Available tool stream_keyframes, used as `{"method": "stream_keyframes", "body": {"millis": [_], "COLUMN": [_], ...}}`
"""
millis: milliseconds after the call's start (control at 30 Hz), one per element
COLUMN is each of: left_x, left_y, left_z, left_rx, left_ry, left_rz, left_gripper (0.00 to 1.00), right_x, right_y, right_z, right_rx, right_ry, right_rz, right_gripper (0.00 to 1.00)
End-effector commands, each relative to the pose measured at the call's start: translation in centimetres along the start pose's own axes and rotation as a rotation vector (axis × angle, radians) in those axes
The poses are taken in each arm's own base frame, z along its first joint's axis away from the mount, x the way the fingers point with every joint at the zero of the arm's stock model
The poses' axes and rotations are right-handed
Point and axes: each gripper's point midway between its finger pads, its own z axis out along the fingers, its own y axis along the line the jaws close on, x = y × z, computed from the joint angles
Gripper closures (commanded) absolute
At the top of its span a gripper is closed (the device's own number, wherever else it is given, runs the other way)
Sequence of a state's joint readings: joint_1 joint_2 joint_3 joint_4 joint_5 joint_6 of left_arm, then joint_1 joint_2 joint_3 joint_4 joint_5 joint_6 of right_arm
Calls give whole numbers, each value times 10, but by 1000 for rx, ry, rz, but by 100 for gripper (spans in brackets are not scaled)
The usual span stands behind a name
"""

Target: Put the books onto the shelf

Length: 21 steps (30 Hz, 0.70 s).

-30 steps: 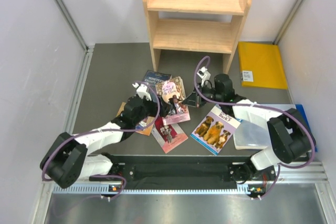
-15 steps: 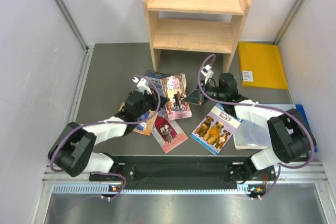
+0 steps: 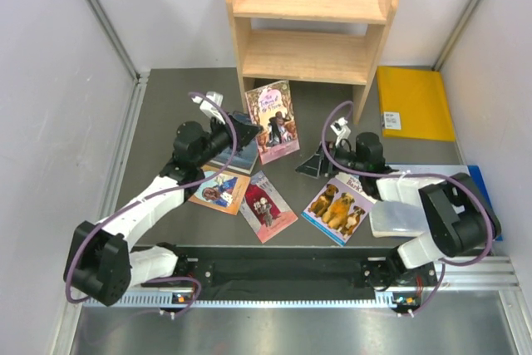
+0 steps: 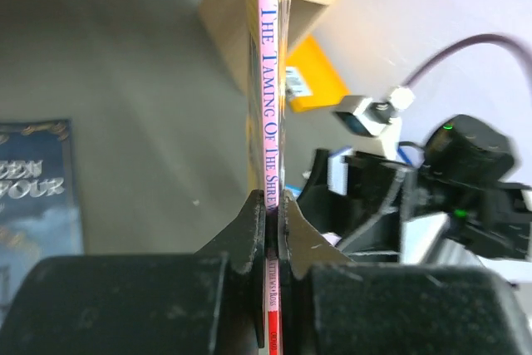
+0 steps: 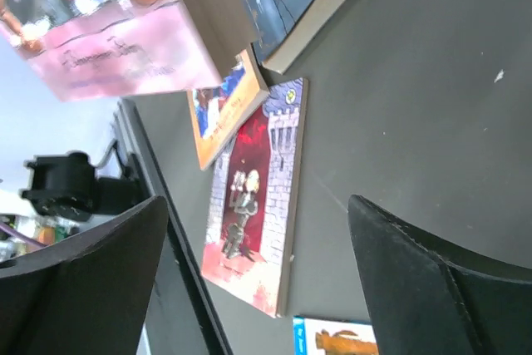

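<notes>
The pink book will next be held by its page edge opposite the spine, in my right gripper. The book's spine side is then free to go into the shelf.
My left gripper is shut on the spine of the pink book and holds it upright above the table, just in front of the wooden shelf. In the left wrist view the jaws pinch that pink spine. To the book's right, my right gripper stands open and apart from it, with nothing held. Flat on the table lie the dark blue book, the orange book, the red book and the dogs book. The right wrist view looks between open fingers at the red book.
A yellow folder lies right of the shelf. A large pale grey book rests beside the dogs book, under my right arm. Grey walls close in on both sides. The shelf's two tiers hold nothing.
My left gripper shut on the pink book and carried it up and back toward the shelf. My right gripper let go of that book, opened and drew off to the right.
</notes>
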<state>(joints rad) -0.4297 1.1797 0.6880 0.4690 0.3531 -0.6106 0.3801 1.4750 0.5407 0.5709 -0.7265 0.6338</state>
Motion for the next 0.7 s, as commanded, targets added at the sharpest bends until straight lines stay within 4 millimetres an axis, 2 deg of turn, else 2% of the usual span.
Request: {"method": "stream_keyframes", "body": {"millis": [0, 67, 200, 267, 500, 667], "left_x": [-22, -19, -16, -14, -10, 1], "left_y": [-51, -54, -56, -55, -60, -61], "left_z": [-7, -9, -15, -17, -17, -13], "left_rx": [189, 203, 211, 208, 243, 286], "left_ry": [26, 46, 61, 68, 76, 112], "left_rz": [40, 38, 47, 47, 26, -6], "left_gripper": [100, 100, 100, 100, 100, 100], "right_x": [-33, -38, -46, -48, -48, -50], "right_y": [30, 36, 65, 71, 72, 79], "right_z": [-7, -12, -25, -29, -31, -35], "right_rx": [-166, -213, -388, -430, -440, -454], "right_ry": [-142, -173, -237, -252, -259, -269], "right_rz": [-68, -63, -52, -39, -43, -62], "right_gripper": [8, 6, 4, 4, 2, 2]}}
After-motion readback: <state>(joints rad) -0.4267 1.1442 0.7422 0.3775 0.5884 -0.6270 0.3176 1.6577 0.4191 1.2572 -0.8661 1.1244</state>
